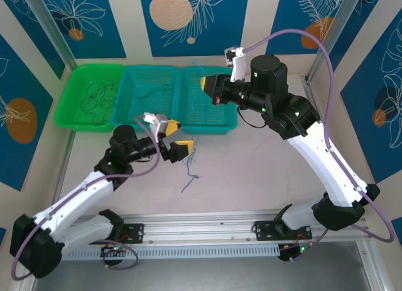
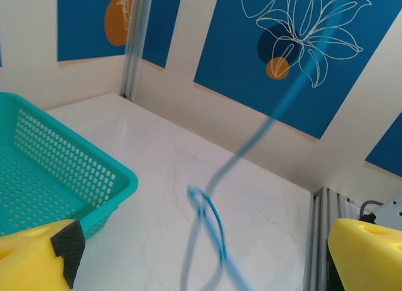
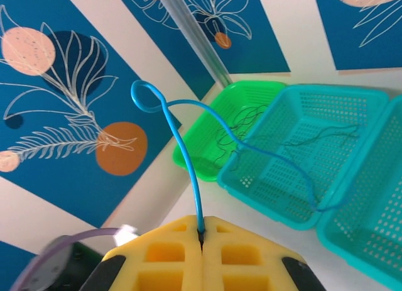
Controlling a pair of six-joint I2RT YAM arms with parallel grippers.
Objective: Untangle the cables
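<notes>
The blue cable is hanging. My left gripper will next grab it at its knotted loop point(image 1: 192, 154) point(image 2: 204, 210), so that my right gripper can pull the piece of the blue cable free.
My right gripper point(image 1: 205, 85) point(image 3: 202, 231) is shut on a thin blue cable point(image 3: 188, 159), held over the right teal basket. Past the yellow fingers the cable curls into a small loop. The same blue cable point(image 1: 190, 164) hangs down to the table, with its tail lying in front of the baskets. My left gripper point(image 1: 177, 135) point(image 2: 201, 259) stands open around the hanging blue cable point(image 2: 210, 209), which forms a knotted loop between the two yellow fingers point(image 2: 38, 253) without touching them. Dark cables point(image 1: 97, 96) lie tangled in the green basket, and thin cables point(image 1: 157, 88) lie in the middle teal basket.
Three baskets stand in a row at the back: the green basket point(image 1: 66, 112), a teal basket point(image 1: 122, 115) and a second teal basket point(image 1: 229, 122). A metal frame post point(image 1: 53, 33) rises at the back left. White tabletop lies in front of the baskets.
</notes>
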